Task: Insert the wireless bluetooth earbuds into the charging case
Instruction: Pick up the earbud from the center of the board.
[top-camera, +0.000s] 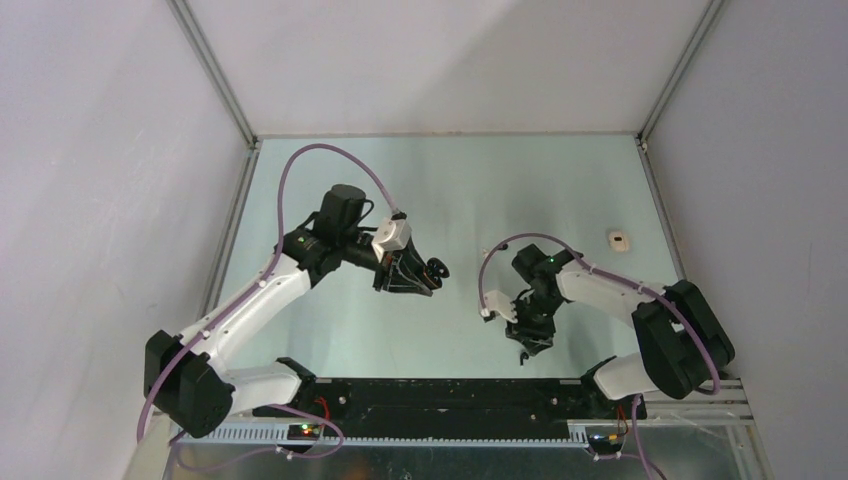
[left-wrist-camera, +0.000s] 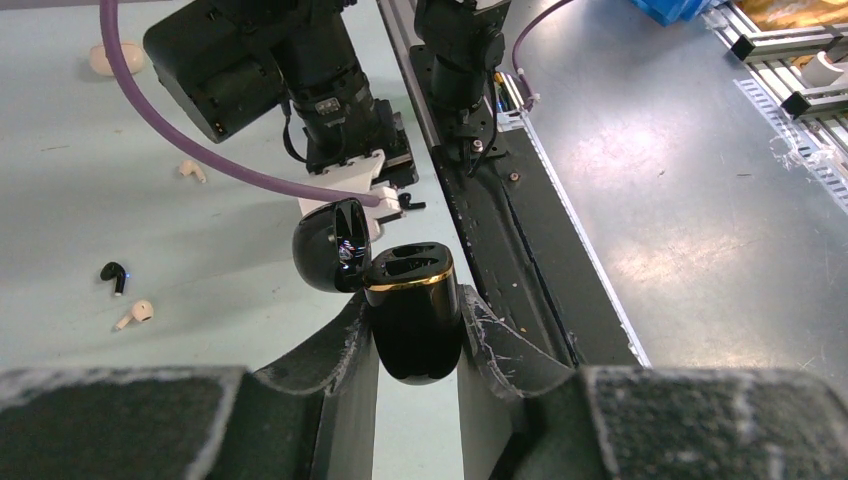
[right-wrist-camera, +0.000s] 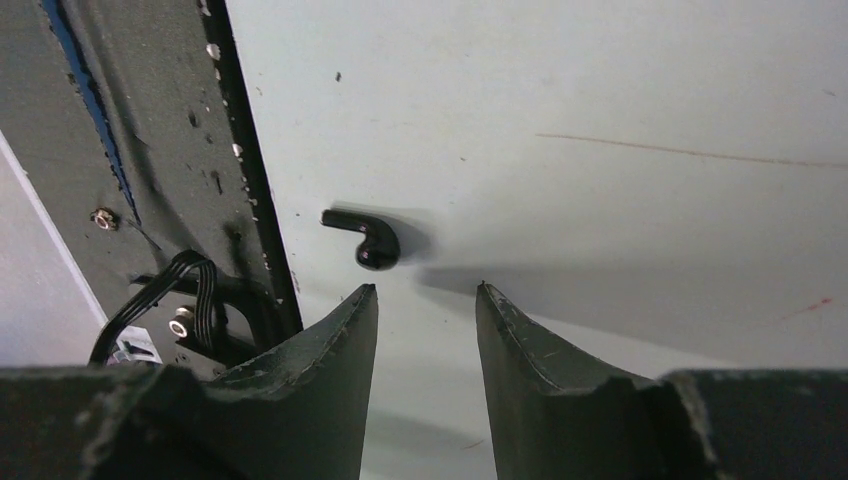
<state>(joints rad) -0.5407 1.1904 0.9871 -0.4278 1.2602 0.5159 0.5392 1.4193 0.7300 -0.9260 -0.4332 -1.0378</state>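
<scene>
The black earbud's stem has to stay free to go into the charging case (top-camera: 437, 268), so the robot's right gripper will next hold the earbud by its rounded head (top-camera: 525, 354).
My left gripper (left-wrist-camera: 414, 298) is shut on the black charging case (left-wrist-camera: 415, 335). The case has a gold rim, and its lid (left-wrist-camera: 330, 245) hangs open to the left. In the top view that gripper (top-camera: 420, 272) holds the case (top-camera: 437, 268) above the table's middle. A black earbud (right-wrist-camera: 365, 238) lies on the table just beyond my right gripper (right-wrist-camera: 425, 290), a little left of the gap. The right gripper is open and empty. On the table the left wrist view also shows another black earbud (left-wrist-camera: 114, 273) and two off-white earbuds (left-wrist-camera: 135, 313) (left-wrist-camera: 192, 170).
A small white case (top-camera: 619, 240) sits at the right rear of the table. The black base rail (right-wrist-camera: 150, 150) and a bundle of cables (right-wrist-camera: 170, 290) lie close to the left of my right gripper. Walls enclose the table on three sides.
</scene>
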